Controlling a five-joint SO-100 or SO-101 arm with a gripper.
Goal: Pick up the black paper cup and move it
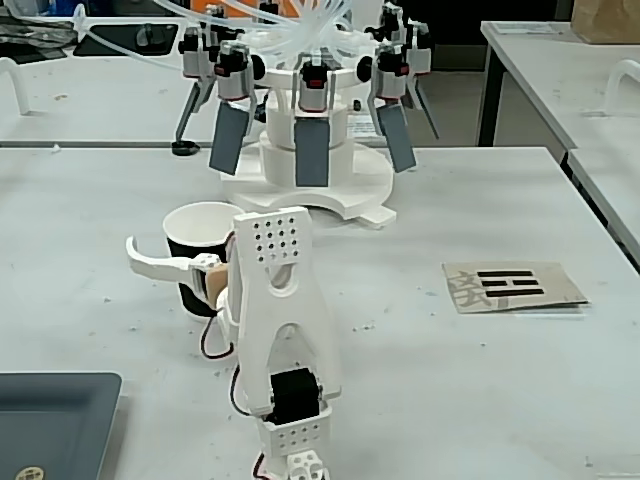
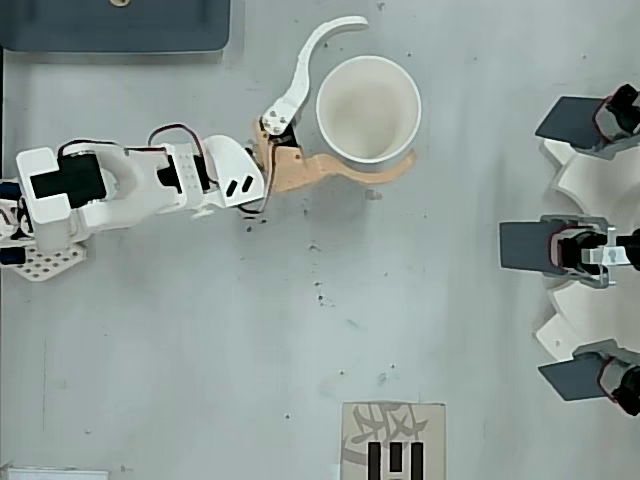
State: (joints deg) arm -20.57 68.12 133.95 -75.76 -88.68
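I need to pick up the black paper cup and move it, so next I need to grab the cup with my gripper by its black side [image 1: 194, 249].
The black paper cup [image 1: 188, 252] stands upright on the grey table [image 1: 420, 380], just ahead of the white arm. In the overhead view its white inside and rim [image 2: 368, 108] face up. My gripper [image 2: 386, 89] is open and straddles the cup. The white curved finger [image 2: 305, 62] arcs past one side with a small gap to the rim. The tan finger [image 2: 345, 170] lies against the opposite side. In the fixed view the white finger [image 1: 152, 263] shows left of the cup, and the arm hides most of the tan one.
A white stand with several grey paddles on motor arms [image 1: 312, 150] fills the table beyond the cup [image 2: 575, 245]. A dark blue tray [image 1: 50, 420] lies beside the arm's base [image 2: 110, 25]. A card with black bars [image 1: 512, 285] rests to the right.
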